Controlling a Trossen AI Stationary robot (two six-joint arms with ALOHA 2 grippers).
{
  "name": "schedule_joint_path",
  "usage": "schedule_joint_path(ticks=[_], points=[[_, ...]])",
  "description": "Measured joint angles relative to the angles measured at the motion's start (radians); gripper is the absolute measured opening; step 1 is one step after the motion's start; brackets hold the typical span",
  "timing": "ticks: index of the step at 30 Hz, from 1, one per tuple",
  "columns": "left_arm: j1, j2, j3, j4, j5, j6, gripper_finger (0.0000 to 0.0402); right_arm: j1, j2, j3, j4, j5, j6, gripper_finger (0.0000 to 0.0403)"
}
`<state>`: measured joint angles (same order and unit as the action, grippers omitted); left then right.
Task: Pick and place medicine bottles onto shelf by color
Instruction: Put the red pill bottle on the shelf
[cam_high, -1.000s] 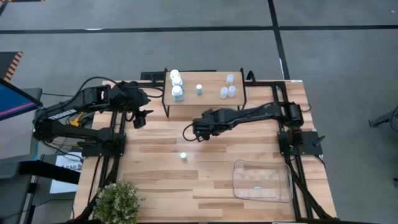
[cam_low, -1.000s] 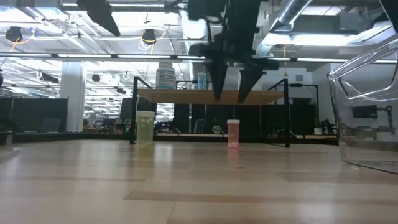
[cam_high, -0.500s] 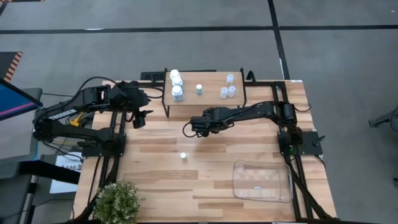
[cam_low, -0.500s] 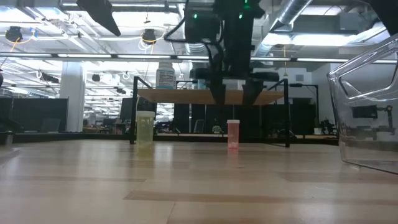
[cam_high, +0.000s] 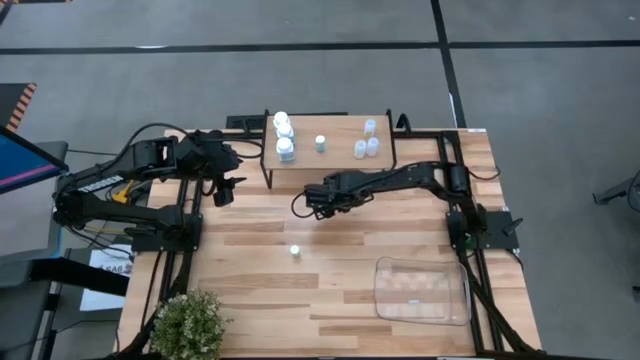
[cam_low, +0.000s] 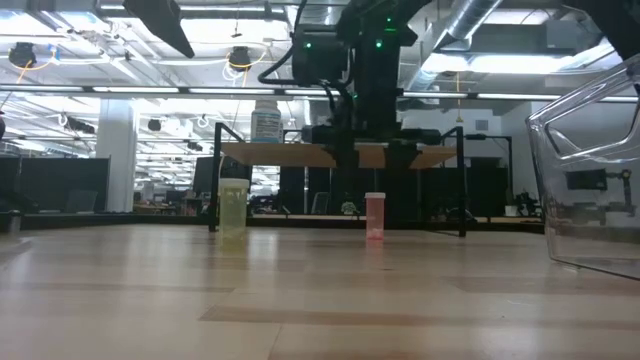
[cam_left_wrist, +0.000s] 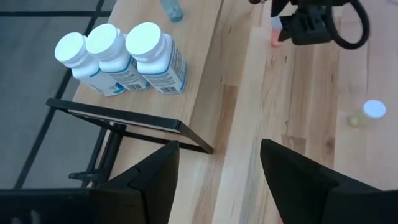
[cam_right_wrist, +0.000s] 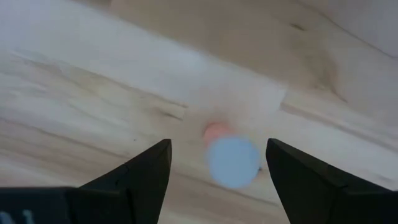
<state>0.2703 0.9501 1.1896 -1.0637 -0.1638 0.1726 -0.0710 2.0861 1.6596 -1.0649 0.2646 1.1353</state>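
Observation:
My right gripper's fingers are beside the red-orange bottle's pale cap (cam_right_wrist: 234, 160), so it is now time to close that gripper. Closing now would catch the bottle.
A tiny red-orange bottle (cam_low: 375, 215) with a pale cap (cam_right_wrist: 232, 162) stands upright on the table in front of the shelf (cam_high: 345, 160). My right gripper (cam_right_wrist: 217, 144) is open above it, with a finger on either side and clear of it. It is hidden in the high view (cam_high: 312, 203). A yellowish bottle (cam_high: 295, 251) stands on the table nearer the front. On the shelf stand three white bottles (cam_left_wrist: 118, 56), one small greenish bottle (cam_high: 320, 143) and three clear-bluish ones (cam_high: 367, 142). My left gripper (cam_left_wrist: 217, 155) is open and empty by the shelf's left end.
A clear plastic tray (cam_high: 422, 290) lies at the table's near right; its wall fills the right of the low view (cam_low: 590, 180). A potted plant (cam_high: 190, 325) stands at the near left corner. The shelf's black legs (cam_left_wrist: 124, 127) stand close to my left gripper.
My right gripper has gone toward the table's far edge and a little left, nearer the shelf, and now stands over the red-orange bottle. The bottles have kept still.

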Motion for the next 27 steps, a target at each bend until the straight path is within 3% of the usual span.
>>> schedule_joint_path(ticks=[21,27], points=[[0.000,0.000,0.000,0.000,0.000,0.000,0.0213,-0.037,0.000,0.000,-0.004,-0.084,-0.144,0.0284],[0.000,0.000,0.000,0.000,0.000,0.000,0.0213,-0.037,0.000,0.000,-0.004,-0.098,-0.150,0.0252]])
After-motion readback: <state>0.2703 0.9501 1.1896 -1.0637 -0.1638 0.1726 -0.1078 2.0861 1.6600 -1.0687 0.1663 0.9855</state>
